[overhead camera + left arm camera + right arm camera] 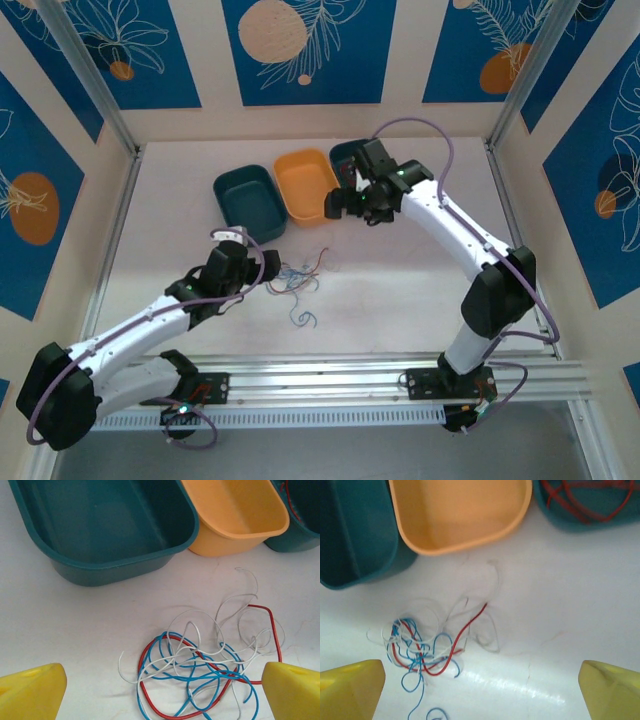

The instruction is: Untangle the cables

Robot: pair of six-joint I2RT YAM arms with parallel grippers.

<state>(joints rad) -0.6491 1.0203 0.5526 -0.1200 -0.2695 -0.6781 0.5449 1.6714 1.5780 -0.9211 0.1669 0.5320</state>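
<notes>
I need to hold the red wire by its free part outside the tangle (320, 260) (467, 625) with my right gripper. Then I can untangle it.
The cables (297, 277) lie as a loose tangle of thin red, blue and white wires on the white table. A small blue loop (303, 319) lies apart, just nearer the arms. My left gripper (274, 267) sits just left of the tangle, open. In the left wrist view the cables (200, 667) lie between and ahead of the wide yellow fingertips (35, 690) of that gripper (165, 682), untouched. My right gripper (340, 203) hovers open near the bins, holding nothing. In its view the gripper (481, 677) stands apart from the cables (420, 647) at lower left.
Three bins stand in a row behind the tangle: a teal one (248, 200), an orange one (307, 183) and a second teal one (570, 524). Red wires (580, 500) lie in that last bin. Patterned walls and metal posts enclose the table.
</notes>
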